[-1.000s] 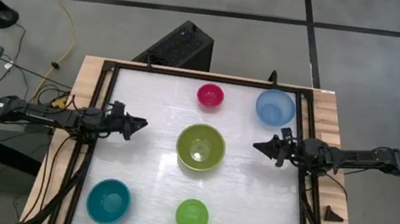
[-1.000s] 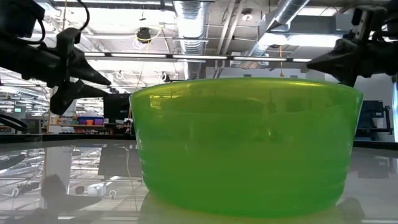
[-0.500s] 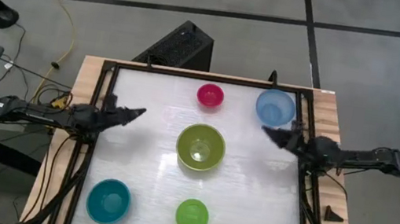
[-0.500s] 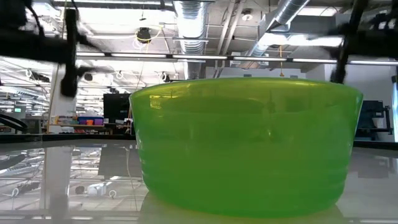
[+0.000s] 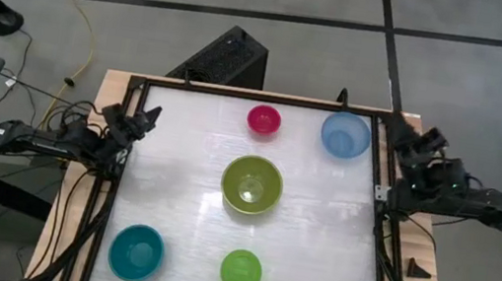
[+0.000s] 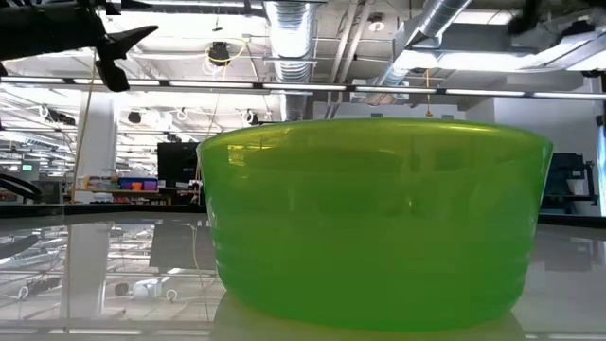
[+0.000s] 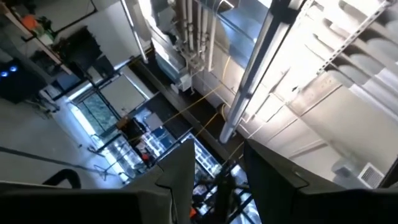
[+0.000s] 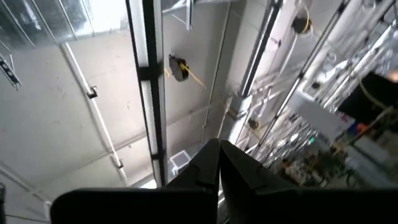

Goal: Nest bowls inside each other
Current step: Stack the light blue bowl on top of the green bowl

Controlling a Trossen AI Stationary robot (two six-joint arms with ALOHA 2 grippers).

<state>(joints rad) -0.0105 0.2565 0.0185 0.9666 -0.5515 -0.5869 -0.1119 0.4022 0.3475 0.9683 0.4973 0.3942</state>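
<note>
My right gripper will next grab the light blue bowl's rim, to nest the light blue bowl (image 5: pixel 345 135) inside the olive-green bowl.
Five bowls stand apart on the white table top, each on its base. The magenta-pink bowl (image 5: pixel 264 120) and the light blue bowl (image 5: pixel 345 135) are at the far side. The olive-green bowl (image 5: pixel 251 184) is in the middle. The teal bowl (image 5: pixel 136 252) and the lime-green bowl (image 5: pixel 240 271) are at the near side, and the lime-green bowl (image 6: pixel 374 223) fills the low view. My left gripper (image 5: pixel 144 120) is at the left edge, raised, tipped upward and open (image 7: pixel 214 180). My right gripper (image 5: pixel 428 139) is beyond the right edge, tipped upward and shut (image 8: pixel 219 158). Neither holds anything.
A black frame (image 5: pixel 258 95) runs around the table top. A small dark wedge (image 5: pixel 418 269) lies on the wooden strip at the right. A black box (image 5: pixel 224 57) stands on the floor behind the table. Both wrist views look up at the ceiling.
Both grippers have drawn back from over the table and tipped upward. The left one went toward the left edge and rose a good deal. The right one went toward the right edge and rose more, rolling as it went. No bowl has moved.
</note>
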